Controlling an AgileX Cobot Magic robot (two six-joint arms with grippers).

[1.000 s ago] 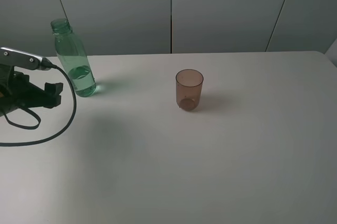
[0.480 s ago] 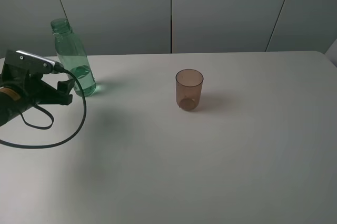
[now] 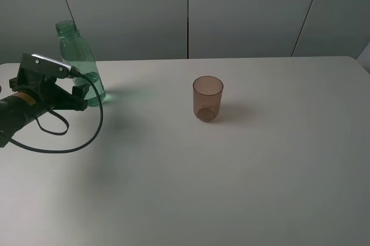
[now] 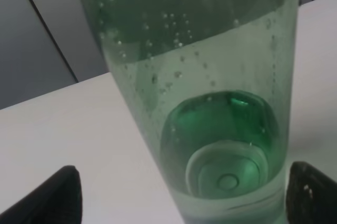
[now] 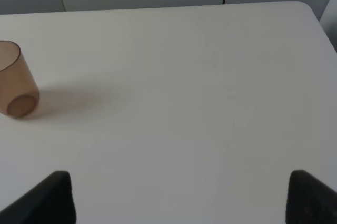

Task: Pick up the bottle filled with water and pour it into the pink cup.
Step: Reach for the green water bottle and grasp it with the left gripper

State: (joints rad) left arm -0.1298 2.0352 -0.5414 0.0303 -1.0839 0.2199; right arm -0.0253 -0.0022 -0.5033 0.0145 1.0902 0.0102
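Observation:
The bottle should next be grabbed by its lower body [image 3: 95, 88] with the left gripper. That leaves the bottle's opening free, so it can pour into the pink cup [image 3: 207, 98].
The green transparent bottle [image 3: 80, 63] stands upright at the table's back left, capless, with water in its lower part. My left gripper [image 3: 80, 96] is open just short of the bottle's base. In the left wrist view the bottle [image 4: 210, 103] fills the frame between the two black fingertips [image 4: 58, 195], which stand wide on either side of it without touching. The pink cup [image 3: 207, 98] stands upright near the table's middle and shows at the edge of the right wrist view [image 5: 15, 86]. My right gripper [image 5: 184, 197] is open, out of the exterior view.
The white table [image 3: 243, 165] carries only the bottle and the cup. A black cable [image 3: 75, 142] loops from the left arm onto the table. Grey wall panels [image 3: 243, 8] stand behind the table's back edge.
My left gripper has moved right and toward the bottle, from beside it to having its open fingers just short of the bottle. The bottle and the cup have not moved.

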